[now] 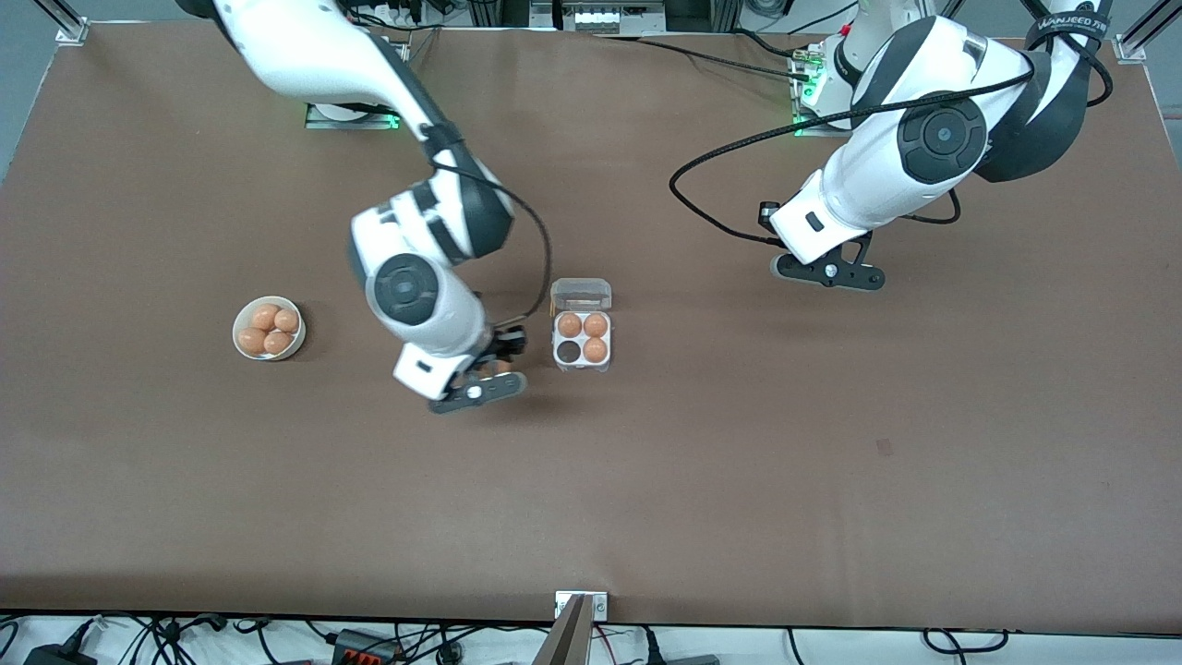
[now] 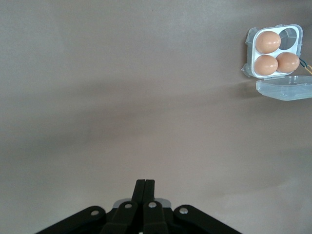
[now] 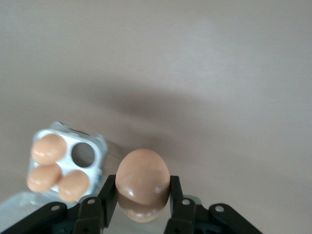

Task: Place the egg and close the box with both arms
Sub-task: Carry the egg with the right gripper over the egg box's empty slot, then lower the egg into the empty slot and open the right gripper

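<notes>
The orange-brown egg is hanging above the table, short of the box's open cell. My right gripper needs to move it about 10 cm across, over the cell, and lower it about 9 cm before opening.
My right gripper point(image 1: 494, 368) is shut on an orange-brown egg point(image 3: 142, 183) and holds it above the table, beside the box on the side toward the right arm's end. The clear box point(image 1: 582, 367) lies mid-table with its lid point(image 1: 582, 295) open. It holds three eggs and has one empty cell point(image 1: 566, 351). The box also shows in the right wrist view point(image 3: 100, 145), where the empty cell point(image 3: 84, 153) is visible too. My left gripper point(image 1: 828, 270) is shut and empty, and waits above bare table toward the left arm's end. It shows shut in the left wrist view point(image 2: 145, 185), with the box point(image 2: 249, 48) far off.
A round white bowl point(image 1: 297, 344) with several more eggs stands toward the right arm's end of the table. The brown table point(image 1: 739, 462) is bare around the box. A black cable loops from the left arm above the table.
</notes>
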### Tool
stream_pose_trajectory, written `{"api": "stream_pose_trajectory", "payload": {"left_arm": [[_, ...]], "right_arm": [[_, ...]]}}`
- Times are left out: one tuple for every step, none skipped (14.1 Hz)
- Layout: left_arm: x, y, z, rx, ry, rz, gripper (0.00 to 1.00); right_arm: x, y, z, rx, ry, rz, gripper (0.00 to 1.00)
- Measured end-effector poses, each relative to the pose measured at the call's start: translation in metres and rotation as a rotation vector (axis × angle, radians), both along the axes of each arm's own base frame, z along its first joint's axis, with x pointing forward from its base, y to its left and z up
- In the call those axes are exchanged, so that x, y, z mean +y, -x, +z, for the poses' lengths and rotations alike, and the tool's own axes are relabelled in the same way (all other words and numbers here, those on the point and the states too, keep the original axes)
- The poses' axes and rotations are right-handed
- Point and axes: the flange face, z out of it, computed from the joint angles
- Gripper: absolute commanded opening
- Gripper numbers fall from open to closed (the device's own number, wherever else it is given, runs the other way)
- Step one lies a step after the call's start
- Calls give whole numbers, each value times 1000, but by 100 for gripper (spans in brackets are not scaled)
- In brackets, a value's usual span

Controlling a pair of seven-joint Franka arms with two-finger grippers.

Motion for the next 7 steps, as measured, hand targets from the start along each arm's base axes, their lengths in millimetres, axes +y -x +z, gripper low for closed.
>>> {"api": "stream_pose_trajectory", "payload": {"left_arm": [[0,0,0,0,0,0,1],[0,0,0,0,0,0,1],[0,0,0,0,0,0,1],[0,0,0,0,0,0,1],[0,0,0,0,0,0,1],[0,0,0,0,0,0,1],[0,0,0,0,0,0,1]], "right_arm": [[15,5,-8,-13,-14,-21,23],[29,10,-16,-26,-25,-41,23],[43,16,-23,-40,-37,-61,23],[55,22,-31,-51,-45,-79,23],[65,26,-39,-60,-52,-94,23],[72,30,-47,-63,-57,-106,23],[76,33,-55,-56,-61,-115,23]]}}
